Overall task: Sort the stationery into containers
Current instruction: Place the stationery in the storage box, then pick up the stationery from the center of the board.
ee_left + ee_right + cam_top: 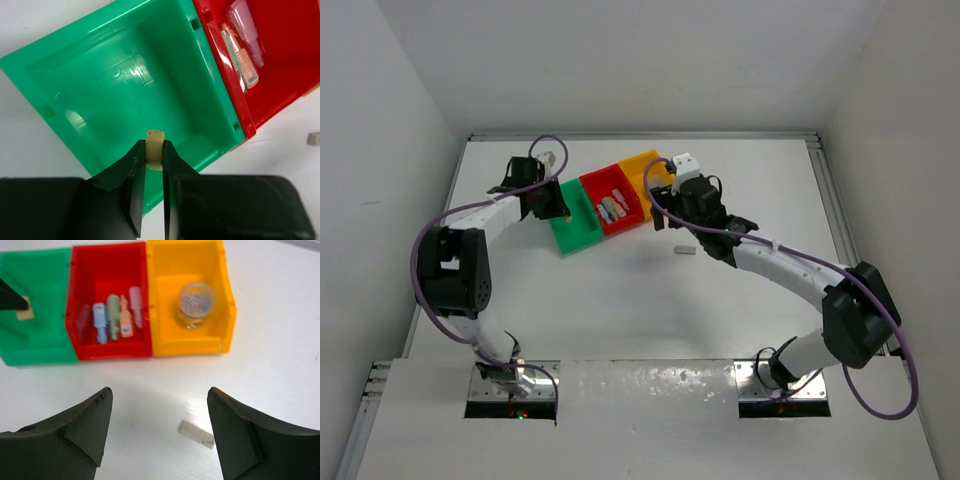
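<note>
Next, my right gripper grabs the loose block by an end (691,250) (205,438), leaving the opposite end free for handing to my left gripper.
My left gripper (154,146) is shut on a small tan block (154,142) and holds it over the near edge of the green bin (125,85); nothing else shows in that bin. The red bin (107,262) holds several pastel oblong pieces (114,316). The orange-yellow bin (185,262) holds the round clear jar (196,300). A pale grey block (196,434) lies on the table. My right gripper (160,392) is open above the table, with that block near its right finger. In the top view the left gripper (558,208) is at the green bin (582,232).
The three bins stand in a slanted row at the back middle of the white table; the red bin (592,190) and orange-yellow bin (642,165) touch. The loose block (684,250) lies in front of them. My right gripper (665,218) hovers beside the orange-yellow bin. Walls enclose the table.
</note>
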Controlling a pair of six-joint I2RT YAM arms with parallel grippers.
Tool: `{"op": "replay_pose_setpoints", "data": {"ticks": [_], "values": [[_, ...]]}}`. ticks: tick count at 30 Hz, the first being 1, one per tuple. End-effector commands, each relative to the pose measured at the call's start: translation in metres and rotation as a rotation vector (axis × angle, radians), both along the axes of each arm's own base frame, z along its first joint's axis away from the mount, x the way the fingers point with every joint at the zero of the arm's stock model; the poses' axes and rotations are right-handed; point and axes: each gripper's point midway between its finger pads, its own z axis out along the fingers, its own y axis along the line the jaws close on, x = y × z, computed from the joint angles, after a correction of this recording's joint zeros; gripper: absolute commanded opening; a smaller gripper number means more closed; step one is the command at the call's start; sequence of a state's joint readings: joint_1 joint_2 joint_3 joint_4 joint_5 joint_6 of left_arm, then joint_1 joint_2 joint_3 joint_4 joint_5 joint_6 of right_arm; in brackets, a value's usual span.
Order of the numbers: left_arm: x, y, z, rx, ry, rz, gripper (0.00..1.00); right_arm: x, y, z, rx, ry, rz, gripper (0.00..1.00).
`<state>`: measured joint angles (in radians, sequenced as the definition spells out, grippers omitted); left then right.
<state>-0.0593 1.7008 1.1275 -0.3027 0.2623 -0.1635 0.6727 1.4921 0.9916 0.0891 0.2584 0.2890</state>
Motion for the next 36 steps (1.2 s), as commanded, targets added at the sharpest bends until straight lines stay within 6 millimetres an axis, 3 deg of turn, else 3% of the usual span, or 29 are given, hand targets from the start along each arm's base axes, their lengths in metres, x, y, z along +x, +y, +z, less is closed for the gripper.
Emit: {"op": "replay_pose_setpoints", "data": {"ticks": [1,6,9,12,14,15,16,17,18,20,23,28,32,34,36], "values": [[0.033,-0.008,0.023,-0.029,-0.111,0.057,0.13,-0.008,-0.026,-0.006,-0.014,0.021,-0.068,0.75],[0.036,-0.008,0.003,-0.009,-0.081,0.093,0.19,-0.006,-0.037,-0.002,-0.018,0.010,-0.099,0.75],[0.035,-0.004,-0.008,0.024,-0.070,0.101,0.27,-0.005,-0.040,0.001,-0.031,0.002,-0.106,0.75],[0.034,-0.004,-0.011,0.028,-0.062,0.102,0.44,-0.002,-0.046,0.001,-0.038,0.017,-0.140,0.77],[0.034,-0.004,-0.010,0.026,-0.060,0.102,0.49,0.000,-0.058,-0.005,-0.034,0.066,-0.188,0.80],[0.035,-0.005,-0.007,0.027,-0.058,0.103,0.51,0.001,-0.059,-0.015,-0.019,0.120,-0.191,0.81],[0.035,-0.007,-0.006,0.027,-0.056,0.100,0.52,-0.001,-0.073,-0.030,-0.049,0.196,-0.224,0.80],[0.039,-0.006,0.001,0.022,-0.066,0.111,0.53,0.000,-0.075,-0.030,-0.048,0.231,-0.236,0.80],[0.039,-0.007,0.005,0.017,-0.063,0.112,0.53,-0.009,-0.080,-0.050,-0.073,0.325,-0.232,0.79],[0.046,-0.011,0.022,-0.002,-0.093,0.110,0.53,-0.012,-0.087,-0.061,-0.075,0.380,-0.213,0.79],[0.053,-0.021,0.043,-0.026,-0.126,0.094,0.54,-0.026,-0.087,-0.081,-0.101,0.435,-0.052,0.82],[0.060,-0.031,0.066,-0.045,-0.157,0.078,0.54,-0.037,-0.107,-0.109,-0.283,0.496,0.106,0.78],[0.058,-0.031,0.079,-0.052,-0.153,0.083,0.54,-0.040,-0.116,-0.126,-0.465,0.411,0.289,0.78],[0.061,-0.030,0.096,-0.047,-0.183,0.072,0.54,-0.049,-0.119,-0.141,-0.507,0.381,0.394,0.80],[0.058,-0.028,0.108,-0.031,-0.195,0.054,0.54,-0.044,-0.111,-0.143,-0.537,0.291,0.533,0.81]]}}
